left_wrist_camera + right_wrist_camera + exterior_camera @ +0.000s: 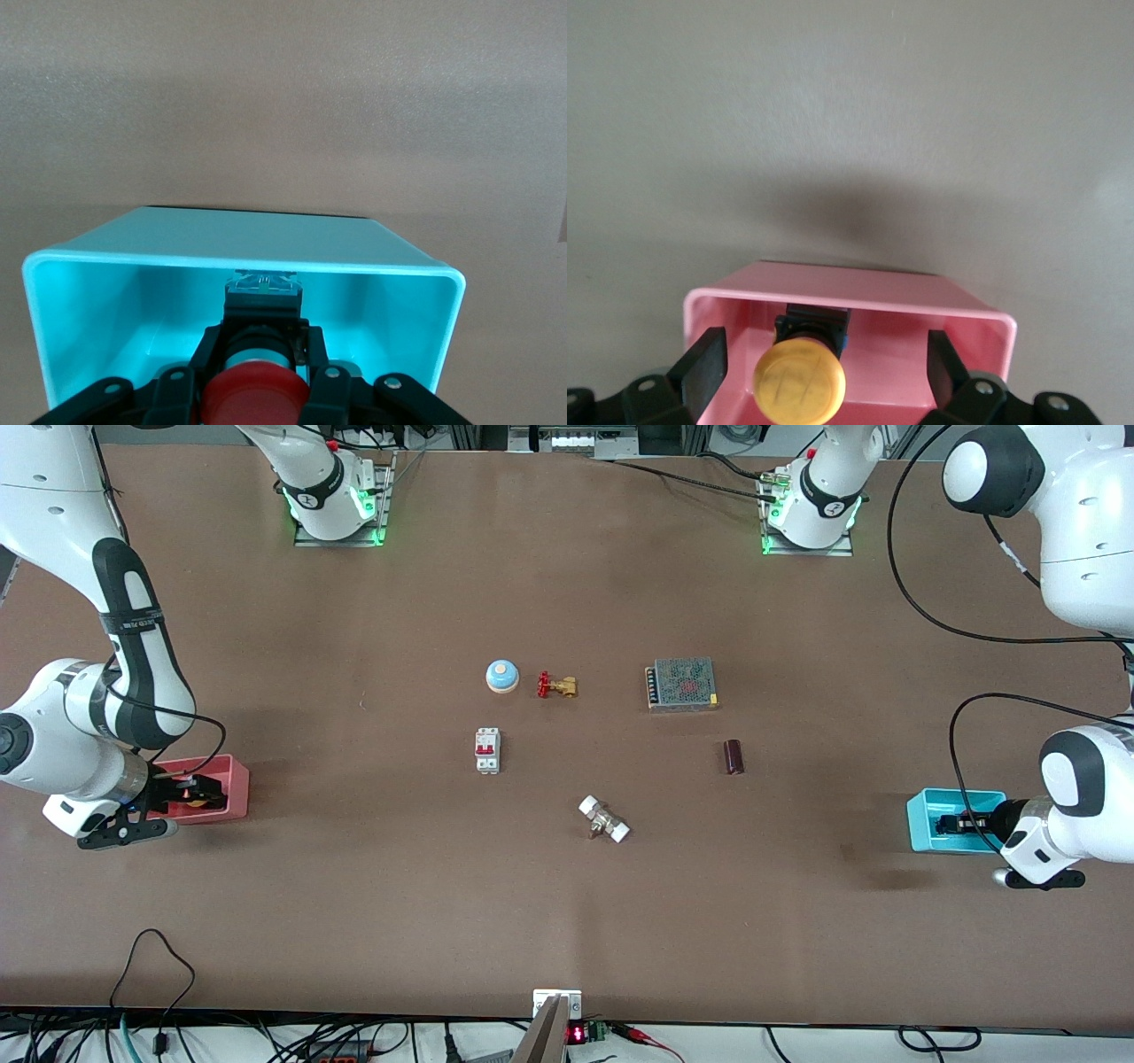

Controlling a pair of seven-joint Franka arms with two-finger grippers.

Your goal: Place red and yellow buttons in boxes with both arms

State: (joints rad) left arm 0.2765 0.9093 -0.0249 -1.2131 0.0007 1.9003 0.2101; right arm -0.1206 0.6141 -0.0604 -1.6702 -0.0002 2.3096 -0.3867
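The red button's black body (262,303) is low inside the cyan box, so I need to open my left gripper.
The pink-red box (232,779) stands at the right arm's end of the table. My right gripper (190,794) reaches into it, and in the right wrist view (826,354) its fingers (704,359) stand wide apart. The yellow button (799,383) lies free in the pink box (859,297) between them, touching neither. The cyan box (926,819) stands at the left arm's end. My left gripper (959,824) is inside it. In the left wrist view the gripper (261,336) is shut on the black body of the red button (255,397), low inside the cyan box (239,261).
Mid-table lie a blue-and-white bell (500,676), a brass valve with a red handle (556,685), a white circuit breaker (487,750), a meshed power supply (680,684), a dark cylinder (733,756) and a silver fitting (604,819).
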